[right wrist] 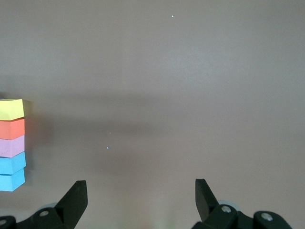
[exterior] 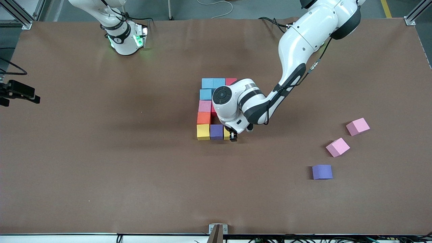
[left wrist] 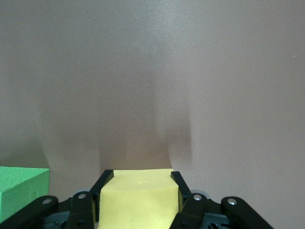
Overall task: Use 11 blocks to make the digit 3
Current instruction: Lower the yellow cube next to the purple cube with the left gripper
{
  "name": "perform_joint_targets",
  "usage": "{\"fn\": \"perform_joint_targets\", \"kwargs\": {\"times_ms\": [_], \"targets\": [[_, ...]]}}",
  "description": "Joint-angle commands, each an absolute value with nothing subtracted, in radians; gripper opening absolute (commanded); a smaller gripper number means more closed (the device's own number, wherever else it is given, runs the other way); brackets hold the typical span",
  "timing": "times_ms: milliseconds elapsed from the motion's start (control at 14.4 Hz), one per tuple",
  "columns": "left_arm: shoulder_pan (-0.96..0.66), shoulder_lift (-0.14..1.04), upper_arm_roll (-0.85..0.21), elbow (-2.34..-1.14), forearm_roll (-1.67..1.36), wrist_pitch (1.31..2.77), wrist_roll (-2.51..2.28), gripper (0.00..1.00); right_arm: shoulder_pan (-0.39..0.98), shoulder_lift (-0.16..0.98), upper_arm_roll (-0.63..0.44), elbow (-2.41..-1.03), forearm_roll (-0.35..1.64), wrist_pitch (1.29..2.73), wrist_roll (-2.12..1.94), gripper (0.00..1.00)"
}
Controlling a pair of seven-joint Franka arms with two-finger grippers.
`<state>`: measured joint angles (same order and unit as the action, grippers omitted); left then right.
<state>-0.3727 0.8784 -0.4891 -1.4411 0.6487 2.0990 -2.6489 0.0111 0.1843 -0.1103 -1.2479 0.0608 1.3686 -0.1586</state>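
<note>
The yellow block's lower edge (exterior: 226,139) is on the tabletop, level with the bottom of the purple block, so the yellow block would stay there. It is time for my left gripper to open.
The digit 3 (exterior: 216,108) lies mid-table as a figure of blocks. Its farthest row is two light blue blocks (exterior: 213,83) and a red one (exterior: 231,81). One edge runs down through light blue (exterior: 205,94), pink (exterior: 204,106), orange (exterior: 203,118) and yellow (exterior: 203,132). A purple block (exterior: 216,132) follows in the nearest row. My left gripper (exterior: 233,136) (left wrist: 141,175) is shut on a yellow block (left wrist: 138,198) (exterior: 226,133) right beside that purple one. A green block (left wrist: 19,191) shows next to it. The left arm hides the middle of the figure. My right gripper (right wrist: 140,183) waits open near its base.
Two loose pink blocks (exterior: 357,126) (exterior: 338,147) and a loose purple block (exterior: 322,172) lie toward the left arm's end, nearer the front camera. A black device (exterior: 18,91) sticks in at the right arm's end of the table.
</note>
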Motion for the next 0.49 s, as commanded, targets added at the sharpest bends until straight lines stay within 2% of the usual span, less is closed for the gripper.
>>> {"fn": "perform_joint_targets", "kwargs": {"times_ms": [0, 209, 279, 348, 418], "targets": [[-0.390, 0.900, -0.477, -1.410, 0.661, 2.109, -2.646, 0.34, 0.006, 0.045, -0.098, -1.397, 0.057, 1.394, -0.153, 1.00], [-0.391, 0.905, -0.477, -1.408, 0.660, 2.111, -2.649, 0.37, 0.006, -0.017, -0.097, -1.443, 0.057, 1.385, -0.163, 1.00], [-0.391, 0.905, -0.477, -1.408, 0.661, 2.109, -2.648, 0.43, 0.005, -0.023, -0.095, -1.439, 0.057, 1.365, -0.161, 1.00], [-0.391, 0.904, -0.477, -1.410, 0.660, 2.111, -2.646, 0.53, 0.005, -0.031, -0.088, -1.437, 0.057, 1.361, -0.163, 1.00], [-0.391, 0.904, -0.477, -1.410, 0.666, 2.109, -2.640, 0.73, 0.003, -0.034, -0.080, -1.437, 0.057, 1.345, -0.163, 1.00]]}}
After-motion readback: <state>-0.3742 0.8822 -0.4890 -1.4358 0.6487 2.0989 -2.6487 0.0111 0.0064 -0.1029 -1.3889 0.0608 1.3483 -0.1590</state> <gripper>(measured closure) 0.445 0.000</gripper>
